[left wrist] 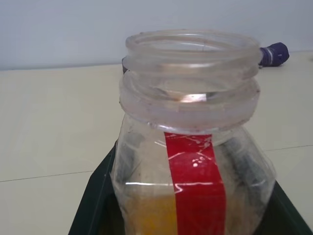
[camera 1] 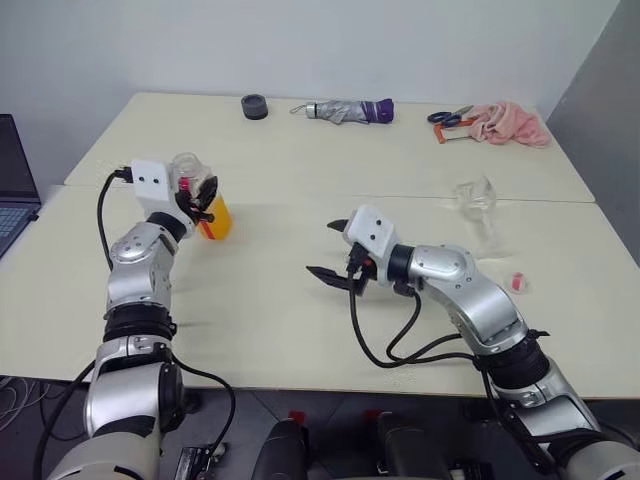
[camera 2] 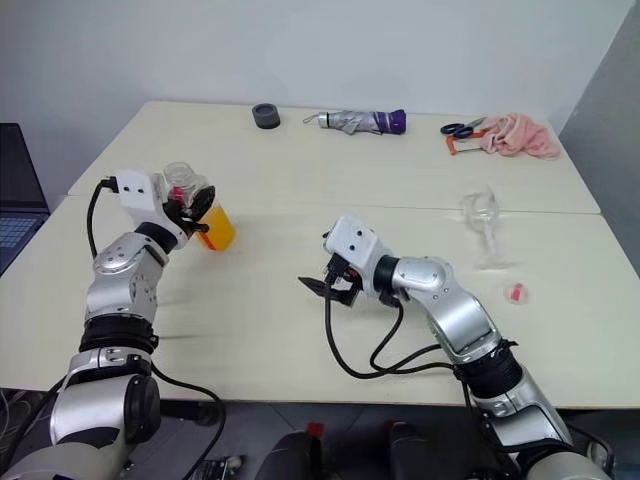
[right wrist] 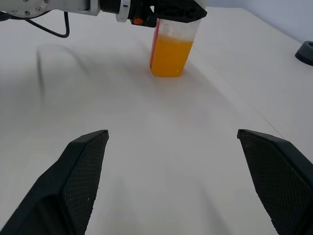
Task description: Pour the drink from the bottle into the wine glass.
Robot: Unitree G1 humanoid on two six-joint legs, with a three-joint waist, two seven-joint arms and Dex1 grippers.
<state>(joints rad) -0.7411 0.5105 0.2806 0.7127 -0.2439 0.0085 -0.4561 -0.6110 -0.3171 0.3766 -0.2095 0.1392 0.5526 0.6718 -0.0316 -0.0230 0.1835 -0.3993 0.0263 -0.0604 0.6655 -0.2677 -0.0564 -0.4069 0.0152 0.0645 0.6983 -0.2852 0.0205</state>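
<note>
The wine glass widens into a wide, round bowl. My right gripper next needs to pick it up by its narrow stem, where the fingers fit around.
My left gripper is shut on the bottle, a clear plastic one with a red stripe, held upright at the left of the table. The bottle has no cap and its wide mouth is open. The orange drink fills its lower part. I cannot tell whether its base touches the table. My right gripper hangs open over the middle of the table, holding nothing and pointing towards the bottle. The wine glass lies on its side at the right, beyond my right arm.
A small red-and-white cap lies on the table near the glass. Along the far edge are a black tape roll, a folded umbrella, scissors and a pink cloth. A laptop sits at the far left.
</note>
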